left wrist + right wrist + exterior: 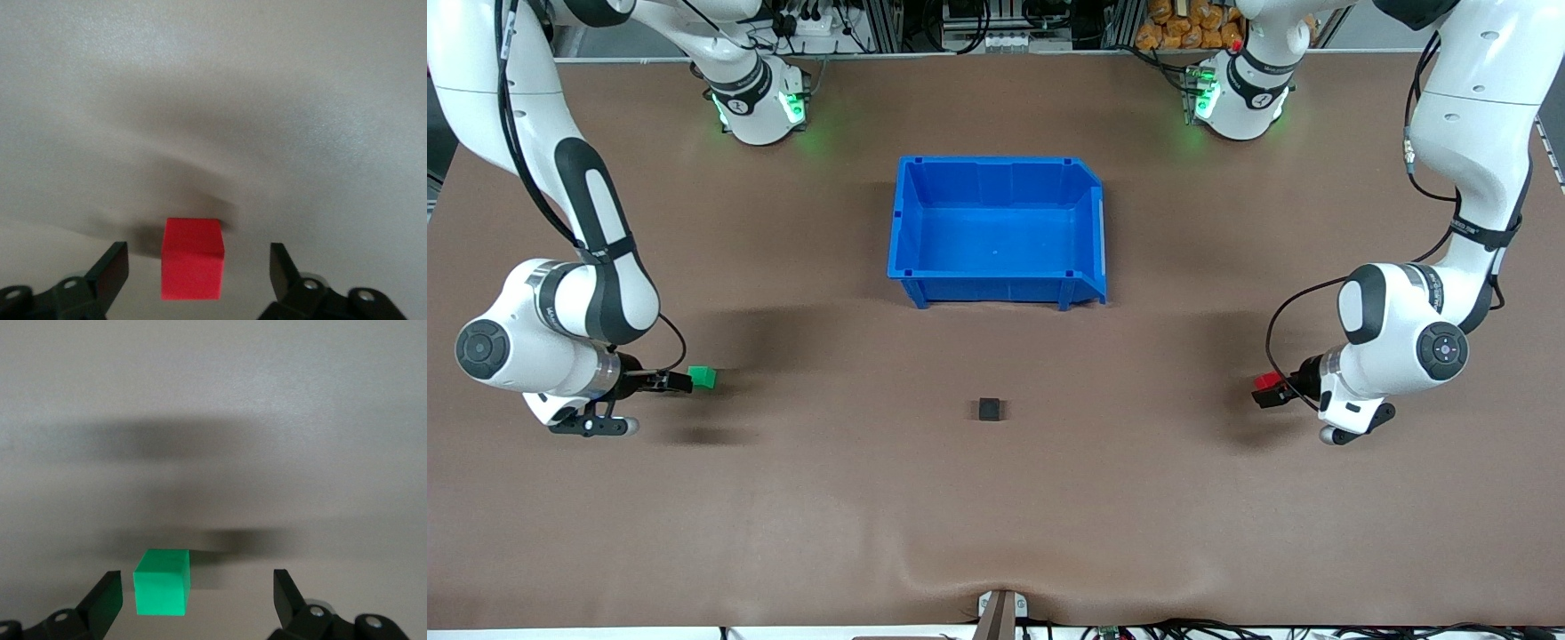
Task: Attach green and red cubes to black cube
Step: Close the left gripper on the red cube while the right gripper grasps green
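I should attach the green cube point(703, 377) to the black cube point(989, 409), so my right gripper should first grab the green cube by its opposite sides.
The red cube point(1267, 380) lies on the brown table on the right, at my left arm's end. My left gripper point(1265, 395) is low at it, and in the left wrist view the gripper point(197, 261) is open with the red cube point(192, 259) between the fingers, touching neither. The green cube point(703, 377) lies at the right arm's end. My right gripper point(683, 383) is open around it; in the right wrist view the gripper point(195, 584) has the green cube point(162, 583) close to one finger. The black cube point(989, 409) sits alone mid-table between them.
A blue bin point(996, 286) stands mid-table, farther from the front camera than the black cube, and holds nothing I can see. The table's front edge has a small clamp point(998, 613) at its middle.
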`<state>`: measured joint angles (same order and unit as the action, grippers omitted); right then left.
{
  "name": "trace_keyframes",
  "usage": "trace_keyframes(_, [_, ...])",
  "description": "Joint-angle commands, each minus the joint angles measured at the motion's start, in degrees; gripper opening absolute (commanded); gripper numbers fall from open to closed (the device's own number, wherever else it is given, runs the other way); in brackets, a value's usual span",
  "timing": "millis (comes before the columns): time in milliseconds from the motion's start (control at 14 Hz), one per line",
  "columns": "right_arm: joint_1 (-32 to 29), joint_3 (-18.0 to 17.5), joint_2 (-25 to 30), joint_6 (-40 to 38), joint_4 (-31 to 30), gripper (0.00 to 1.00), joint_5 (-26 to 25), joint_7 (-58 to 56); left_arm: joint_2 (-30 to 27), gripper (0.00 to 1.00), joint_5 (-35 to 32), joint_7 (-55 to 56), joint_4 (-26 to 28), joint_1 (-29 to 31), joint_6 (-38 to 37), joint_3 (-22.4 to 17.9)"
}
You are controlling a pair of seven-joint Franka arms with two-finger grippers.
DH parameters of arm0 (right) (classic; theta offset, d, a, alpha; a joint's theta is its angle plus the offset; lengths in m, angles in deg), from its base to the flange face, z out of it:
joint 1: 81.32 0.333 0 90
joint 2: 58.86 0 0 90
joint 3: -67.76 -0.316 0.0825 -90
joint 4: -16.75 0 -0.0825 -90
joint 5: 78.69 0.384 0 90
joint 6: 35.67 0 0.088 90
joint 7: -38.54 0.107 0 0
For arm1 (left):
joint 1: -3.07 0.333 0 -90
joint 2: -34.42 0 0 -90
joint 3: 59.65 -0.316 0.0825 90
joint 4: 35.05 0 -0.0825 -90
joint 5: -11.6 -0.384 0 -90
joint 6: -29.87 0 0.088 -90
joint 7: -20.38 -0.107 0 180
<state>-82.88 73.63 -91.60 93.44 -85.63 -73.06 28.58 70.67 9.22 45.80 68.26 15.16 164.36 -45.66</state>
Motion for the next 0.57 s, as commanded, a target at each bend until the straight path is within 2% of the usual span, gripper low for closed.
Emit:
trace_keyframes(0, [1.2, -0.5, 0.3, 0.6, -1.5, 1.00, 0.8, -1.8, 0.7, 0.82, -0.3, 0.4, -0.8, -0.1, 0.2, 0.0])
trace_keyframes(286, [5.1, -0.4, -0.5, 1.2, -3.7, 1.00, 0.8, 6.5, 1.2, 0.72, -0.3, 0.3, -0.8, -0.1, 0.2, 0.0])
trace_keyframes(357, [5.3, -0.3, -0.5, 1.4, -4.3, 1.00, 0.6, 6.7, 1.4, 0.70, -0.3, 0.4, -0.9, -0.1, 0.2, 0.0])
trace_keyframes(500, [4.3, -0.3, -0.6, 2.1, -4.6, 1.00, 0.1, 5.9, 1.8, 0.60, -0.2, 0.4, -1.0, -0.1, 0.2, 0.0])
